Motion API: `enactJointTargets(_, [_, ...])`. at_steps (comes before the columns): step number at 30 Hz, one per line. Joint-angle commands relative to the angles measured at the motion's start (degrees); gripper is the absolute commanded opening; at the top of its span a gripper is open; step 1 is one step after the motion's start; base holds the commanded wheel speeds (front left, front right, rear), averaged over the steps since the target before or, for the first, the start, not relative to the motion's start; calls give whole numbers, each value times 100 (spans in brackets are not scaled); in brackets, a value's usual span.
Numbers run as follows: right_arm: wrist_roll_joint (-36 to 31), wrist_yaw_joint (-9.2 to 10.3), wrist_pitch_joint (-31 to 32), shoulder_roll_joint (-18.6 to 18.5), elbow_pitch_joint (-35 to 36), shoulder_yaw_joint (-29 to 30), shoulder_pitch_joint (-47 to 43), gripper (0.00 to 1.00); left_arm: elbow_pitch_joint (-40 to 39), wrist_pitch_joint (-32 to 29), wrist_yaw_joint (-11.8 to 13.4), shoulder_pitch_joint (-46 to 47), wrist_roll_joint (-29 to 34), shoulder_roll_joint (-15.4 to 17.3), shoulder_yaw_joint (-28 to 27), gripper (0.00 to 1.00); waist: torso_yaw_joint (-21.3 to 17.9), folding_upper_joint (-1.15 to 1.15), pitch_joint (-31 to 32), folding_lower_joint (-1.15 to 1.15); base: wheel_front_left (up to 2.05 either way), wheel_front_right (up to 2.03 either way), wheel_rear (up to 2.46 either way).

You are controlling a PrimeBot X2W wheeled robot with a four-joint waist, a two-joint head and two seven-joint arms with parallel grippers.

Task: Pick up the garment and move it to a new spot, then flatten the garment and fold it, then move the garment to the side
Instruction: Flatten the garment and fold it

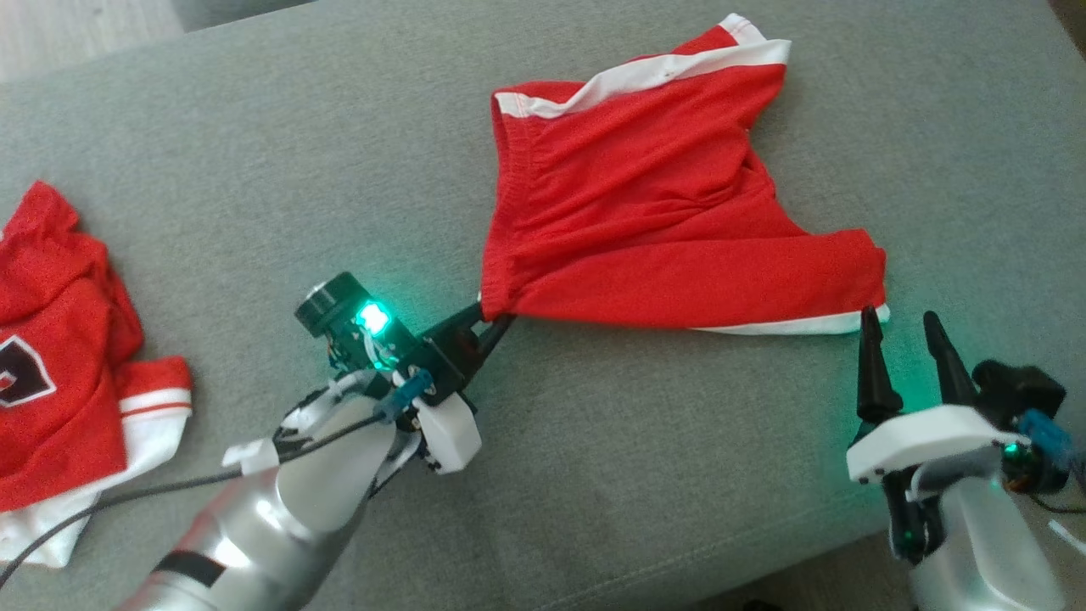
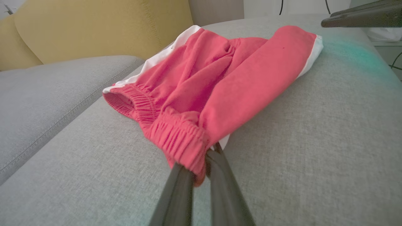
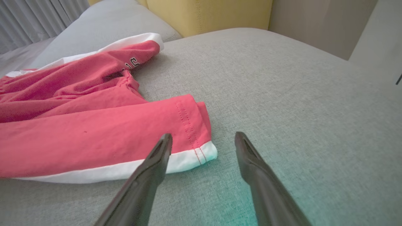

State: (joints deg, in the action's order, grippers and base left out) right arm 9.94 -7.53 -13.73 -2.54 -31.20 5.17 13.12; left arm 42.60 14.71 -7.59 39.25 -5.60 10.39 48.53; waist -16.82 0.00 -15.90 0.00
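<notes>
My right gripper is to grab the shorts next by their white-striped hem corner on the near leg. Then it can help fold that leg over the far one.
The garment (image 1: 662, 204) is a pair of red shorts with white side stripes, lying rumpled on the grey sofa seat (image 1: 594, 441). My left gripper (image 1: 492, 316) is shut on the near left corner of its elastic waistband (image 2: 179, 138), the two dark fingers pinching the gathered cloth. My right gripper (image 1: 901, 327) stands open just off the near right leg hem (image 3: 194, 153), its left fingertip (image 3: 165, 141) over the white hem edge and nothing between the fingers.
A second red and white garment (image 1: 59, 339), a jersey with a dark print, lies crumpled at the left edge of the seat. Yellow back cushions (image 2: 94, 28) rise behind. The seat's front edge (image 1: 806, 568) runs close by my right arm.
</notes>
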Motion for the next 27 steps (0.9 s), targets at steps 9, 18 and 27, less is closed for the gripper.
enactJointTargets(9, [-338, 4, 220, -33, -621, 255, 584, 100, -373, -15, 17, -58, -90, 32, 43, 0, 186, 0, -50, 0, 0, 0, 0])
enactJointTargets(18, [-461, 4, 217, -33, -1033, 244, 755, 100, -472, -62, 35, -73, -164, 11, 110, 0, 185, 0, -22, 0, 0, 0, 0])
enactJointTargets(27, [-418, 4, 112, -33, -1377, 111, 914, 0, -508, -141, 33, -76, -264, 77, 157, 0, 171, 0, 30, 0, 0, 0, 0])
